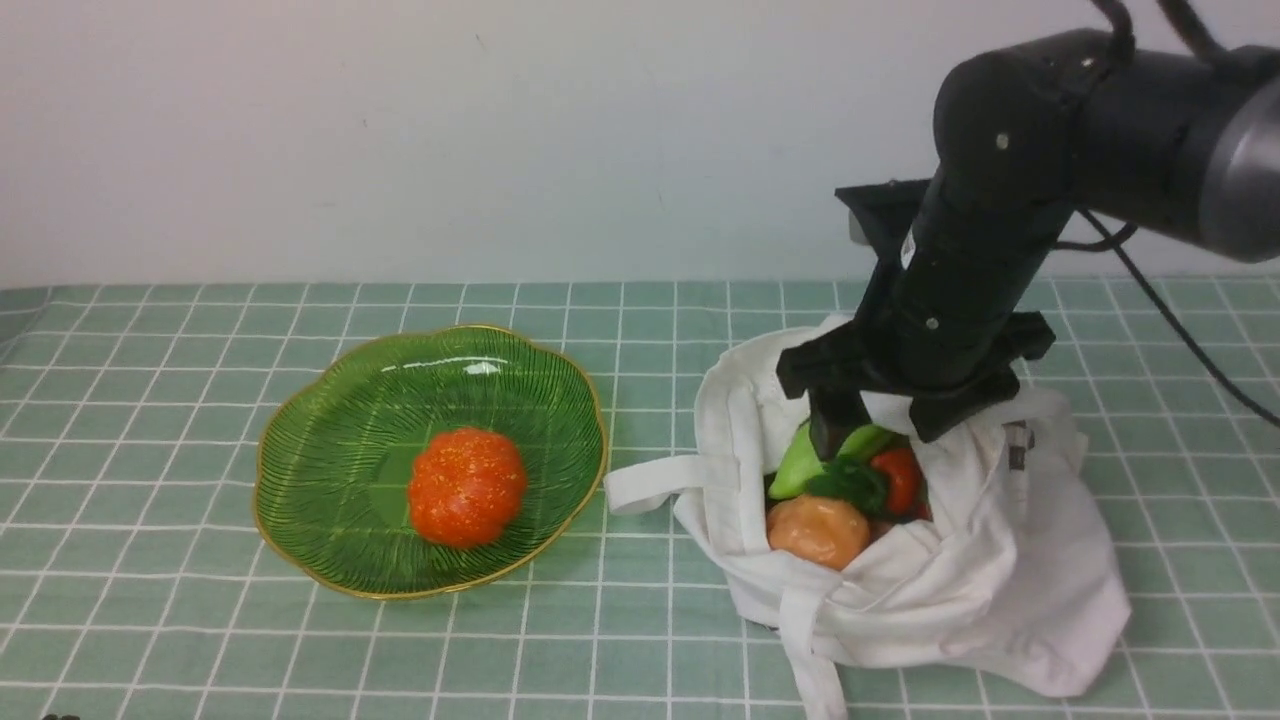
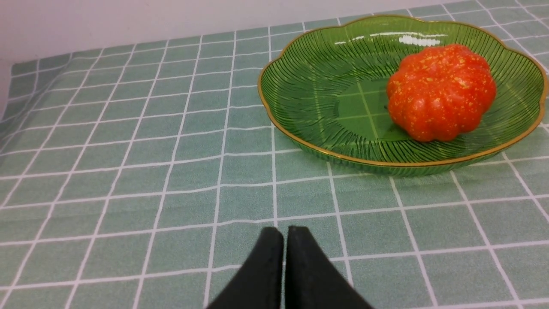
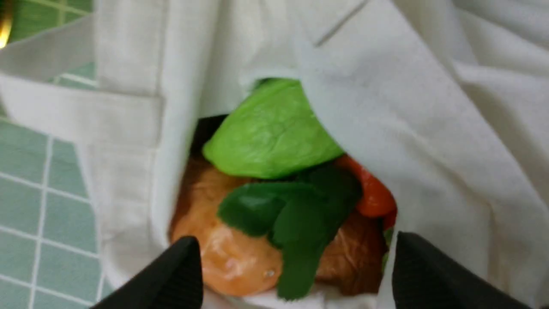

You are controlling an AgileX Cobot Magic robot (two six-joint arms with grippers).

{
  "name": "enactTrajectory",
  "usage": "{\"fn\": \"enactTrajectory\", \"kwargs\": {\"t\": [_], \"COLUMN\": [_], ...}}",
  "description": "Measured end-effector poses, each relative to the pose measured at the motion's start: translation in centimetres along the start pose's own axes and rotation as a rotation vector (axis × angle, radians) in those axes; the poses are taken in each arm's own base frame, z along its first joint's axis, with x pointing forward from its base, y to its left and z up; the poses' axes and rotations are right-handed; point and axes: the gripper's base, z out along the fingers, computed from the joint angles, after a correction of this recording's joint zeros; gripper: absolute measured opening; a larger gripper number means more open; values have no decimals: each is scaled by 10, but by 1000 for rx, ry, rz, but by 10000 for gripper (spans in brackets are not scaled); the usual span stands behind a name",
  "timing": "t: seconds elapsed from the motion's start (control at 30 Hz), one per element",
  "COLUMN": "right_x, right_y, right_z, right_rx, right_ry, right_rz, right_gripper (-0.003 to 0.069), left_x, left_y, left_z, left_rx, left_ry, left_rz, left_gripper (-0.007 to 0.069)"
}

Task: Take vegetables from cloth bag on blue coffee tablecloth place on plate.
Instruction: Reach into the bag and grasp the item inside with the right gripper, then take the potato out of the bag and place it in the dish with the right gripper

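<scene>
The tan-brown potato will go onto the green plate (image 1: 300, 420), so my right gripper will next pick the potato up by its rounded body (image 1: 817, 532).
The white cloth bag (image 1: 980, 580) slumps on the green checked tablecloth (image 1: 200, 620) at the right, its mouth open. Inside lie a tan potato (image 1: 818, 530), a light green pepper (image 1: 795, 465), a dark green leafy one (image 1: 850, 483) and a small red one (image 1: 900, 475). My right gripper (image 1: 870, 430) hangs open over the bag's mouth. In the right wrist view it (image 3: 296, 257) straddles the potato (image 3: 231, 257) and the leafy one (image 3: 296, 214), gripping nothing. The green plate (image 1: 300, 420) at the left holds an orange-red pumpkin-shaped vegetable (image 1: 466, 486). My left gripper (image 2: 285, 240) is shut and empty, low over the cloth near the plate (image 2: 326, 77).
A white strap handle (image 1: 660, 480) of the bag reaches toward the plate's rim, and another (image 1: 815, 660) trails toward the front edge. A pale wall stands behind the table. A black cable (image 1: 1180, 330) runs down at the far right.
</scene>
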Motion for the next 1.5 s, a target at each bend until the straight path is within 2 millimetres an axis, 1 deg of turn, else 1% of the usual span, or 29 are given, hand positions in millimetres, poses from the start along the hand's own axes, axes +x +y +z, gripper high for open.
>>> {"fn": "enactTrajectory", "kwargs": {"t": [0.07,0.1,0.13,0.17,0.23,0.33,0.37,0.4,0.43,0.5,0.67,1.0,1.07,1.13,1.33,1.4,1.47,1.5], "right_x": [5,9,10,13,15,15,16,16,16,15,14,16,16,15,15,15,15,15], "right_y": [11,23,25,34,40,39,37,36,36,33,32,35,35,36,36,35,34,34], "right_z": [-13,-18,-19,-18,-10,9,21,28,28,44,51,78,78,80,76,71,51,48], "right_rx": [-19,-33,-36,-41,-39,-8,15,33,36,76,92,75,75,73,69,74,72,71], "right_ry": [-26,-33,-35,-29,-5,41,71,87,86,115,128,206,207,213,205,189,140,134], "right_rz": [-32,-66,-74,-101,-117,-116,-117,-121,-121,-120,-110,-108,-116,-141,-164,-172,-179,-179], "right_gripper": [538,538,538,538,538,538,538,538,538,538,537,533,524,480,479,479,479,479], "left_x": [0,0,0,0,0,0,0,0,0,0,0,0,0,0,0,0,0,0], "left_y": [0,0,0,0,0,0,0,0,0,0,0,0,0,0,0,0,0,0], "left_z": [0,0,0,0,0,0,0,0,0,0,0,0,0,0,0,0,0,0], "left_rx": [0,0,0,0,0,0,0,0,0,0,0,0,0,0,0,0,0,0], "left_ry": [0,0,0,0,0,0,0,0,0,0,0,0,0,0,0,0,0,0], "left_rz": [0,0,0,0,0,0,0,0,0,1,1,1,1,1,1,1,1,1], "left_gripper": [-8,-8,-8,-8,-8,-8,-8,-8,-8,-8,-8,-8,-8,-8,-8,-8,-8,-8]}}
